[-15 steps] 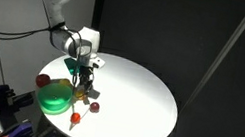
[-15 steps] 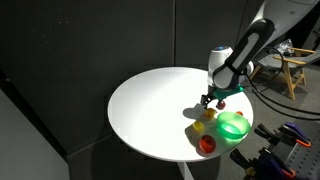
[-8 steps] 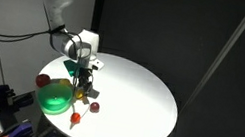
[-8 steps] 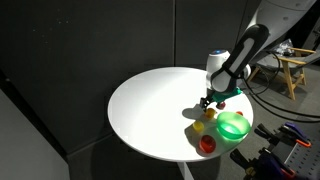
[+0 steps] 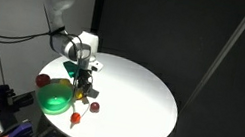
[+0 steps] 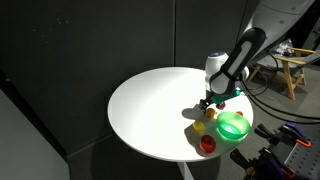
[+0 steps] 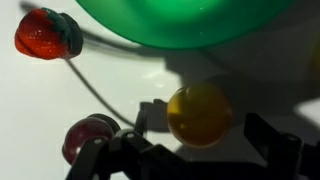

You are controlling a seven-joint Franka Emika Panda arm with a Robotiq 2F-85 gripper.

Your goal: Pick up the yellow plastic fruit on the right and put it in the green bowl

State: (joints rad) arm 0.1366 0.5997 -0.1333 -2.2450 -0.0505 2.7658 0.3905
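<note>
My gripper is open with its fingers reaching down on either side of the fruit, so it needs to close on the yellow fruit [image 5: 79,96] [image 7: 200,115].
The yellow plastic fruit [image 7: 200,115] lies on the white table just below the green bowl [image 7: 190,20] in the wrist view. My gripper [image 7: 208,138] is open, with one finger on each side of the fruit and not touching it. In both exterior views the gripper [image 5: 85,75] [image 6: 208,103] hangs low over the table beside the green bowl [image 5: 55,98] [image 6: 234,127], with the yellow fruit [image 6: 210,114] right under it.
A dark red round piece [image 7: 88,136] [image 5: 96,105] lies close beside one finger. A red strawberry-like piece [image 7: 45,32] sits by the bowl. An orange-red piece [image 5: 75,117] [image 6: 207,145] lies near the table's edge. A second yellowish piece [image 6: 199,127] lies nearby.
The gripper has barely moved, at most shifting slightly over the yellow fruit. It stays open and the objects have not moved.
</note>
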